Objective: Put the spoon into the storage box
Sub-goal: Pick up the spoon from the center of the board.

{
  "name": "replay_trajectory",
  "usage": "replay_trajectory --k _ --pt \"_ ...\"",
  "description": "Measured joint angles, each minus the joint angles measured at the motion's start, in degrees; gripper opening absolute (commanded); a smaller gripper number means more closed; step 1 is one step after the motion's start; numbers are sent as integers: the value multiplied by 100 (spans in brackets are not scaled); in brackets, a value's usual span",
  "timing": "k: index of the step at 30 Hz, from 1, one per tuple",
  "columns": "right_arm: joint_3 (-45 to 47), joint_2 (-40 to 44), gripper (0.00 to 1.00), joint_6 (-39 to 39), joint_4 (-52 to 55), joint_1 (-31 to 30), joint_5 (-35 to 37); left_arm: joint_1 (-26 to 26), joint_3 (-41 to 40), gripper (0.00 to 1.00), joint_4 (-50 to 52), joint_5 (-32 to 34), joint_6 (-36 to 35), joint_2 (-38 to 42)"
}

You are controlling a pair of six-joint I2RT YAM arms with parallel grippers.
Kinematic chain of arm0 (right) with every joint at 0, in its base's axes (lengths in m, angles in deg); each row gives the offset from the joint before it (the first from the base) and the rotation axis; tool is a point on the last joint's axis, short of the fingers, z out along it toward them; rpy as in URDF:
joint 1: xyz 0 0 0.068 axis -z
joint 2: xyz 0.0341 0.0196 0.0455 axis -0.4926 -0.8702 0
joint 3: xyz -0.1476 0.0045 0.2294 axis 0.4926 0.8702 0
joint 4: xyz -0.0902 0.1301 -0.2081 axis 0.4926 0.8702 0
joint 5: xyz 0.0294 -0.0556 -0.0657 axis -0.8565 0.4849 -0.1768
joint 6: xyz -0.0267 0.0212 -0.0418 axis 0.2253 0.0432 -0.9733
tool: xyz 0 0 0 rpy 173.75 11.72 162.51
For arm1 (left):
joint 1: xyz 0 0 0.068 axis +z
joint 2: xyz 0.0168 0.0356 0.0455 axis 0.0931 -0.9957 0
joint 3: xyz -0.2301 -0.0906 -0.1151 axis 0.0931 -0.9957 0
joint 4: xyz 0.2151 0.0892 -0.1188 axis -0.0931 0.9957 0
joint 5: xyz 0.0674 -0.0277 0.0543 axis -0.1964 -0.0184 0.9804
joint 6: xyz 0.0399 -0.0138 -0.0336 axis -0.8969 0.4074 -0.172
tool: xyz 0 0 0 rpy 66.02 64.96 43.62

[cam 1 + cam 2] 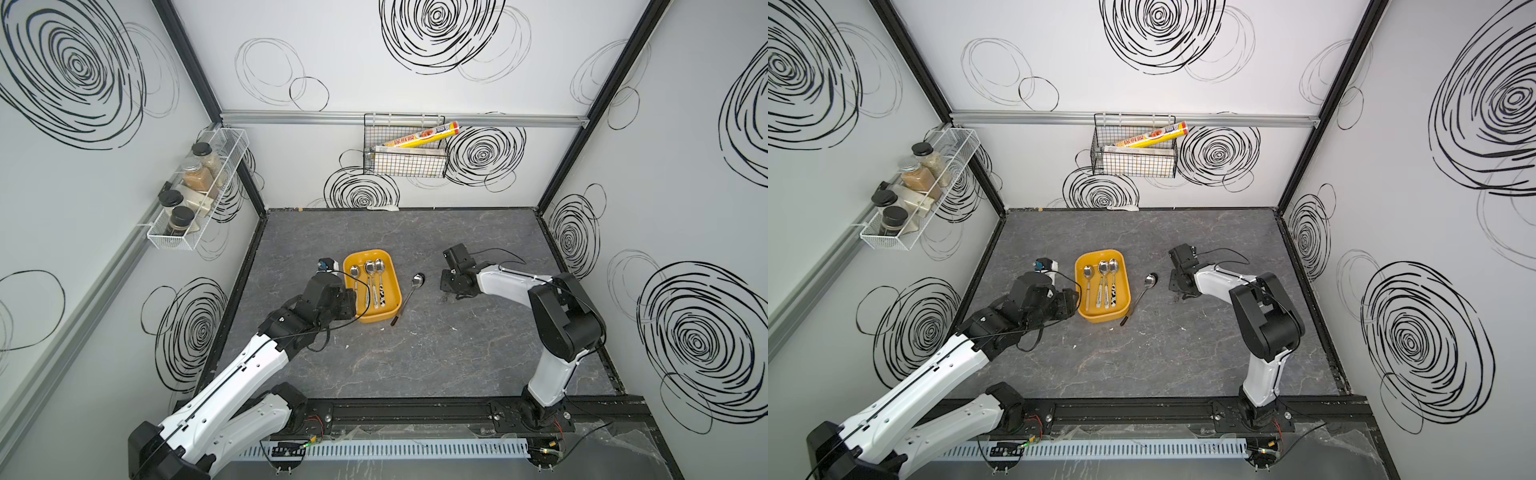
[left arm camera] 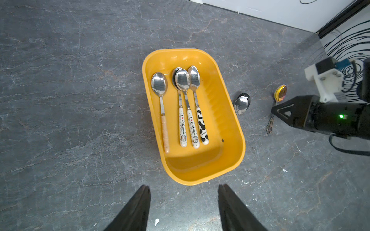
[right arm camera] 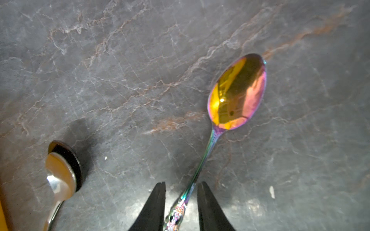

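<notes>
My right gripper should next grab across the handle of the rainbow-coloured spoon [image 3: 238, 94], with the spoon's bowl pointing ahead. Then the spoon can lie lengthwise with the spoons in the storage box.
The mustard-yellow storage box [image 1: 376, 319] [image 1: 1100, 319] [image 2: 200, 164] sits left of the table's centre with several spoons lying in it. A silver spoon [image 1: 417, 279] [image 1: 1150, 280] [image 2: 241, 104] [image 3: 60, 178] lies on the table beside the box's right wall. Further right lies a rainbow-coloured spoon [image 3: 238, 94] [image 2: 280, 92]. My right gripper [image 3: 181, 184] [image 1: 451, 293] is open low over its handle, one finger on each side with a gap to each. My left gripper [image 2: 183, 187] [image 1: 349, 305] is open above the near end of the box, holding nothing.
A white wire rack [image 1: 195, 191] with jars hangs on the left wall. A black wire basket [image 1: 405, 149] with wrap boxes hangs on the back wall. Black frame rails [image 1: 245, 291] border the grey stone-patterned table.
</notes>
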Motion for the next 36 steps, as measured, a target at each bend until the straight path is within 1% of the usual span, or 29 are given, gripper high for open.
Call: replay_trajectory --k 9,16,17,21,31,36 --pt "-321 -339 33 269 435 -20 332 -4 -55 61 -24 -162 -66 2" --pt "-612 -595 33 323 579 -20 717 -4 -79 60 -48 -212 -85 0" --pt "-667 -636 32 323 584 -15 761 -4 -85 60 -50 -212 -87 0" --pt "-723 -693 24 319 584 11 872 -4 -98 61 -48 -212 -87 -2" --pt "-234 -404 23 297 391 164 1108 -4 -98 60 -50 -219 -87 -85" --pt "-212 -398 18 232 304 190 1025 -4 -98 60 -50 -221 -87 -109"
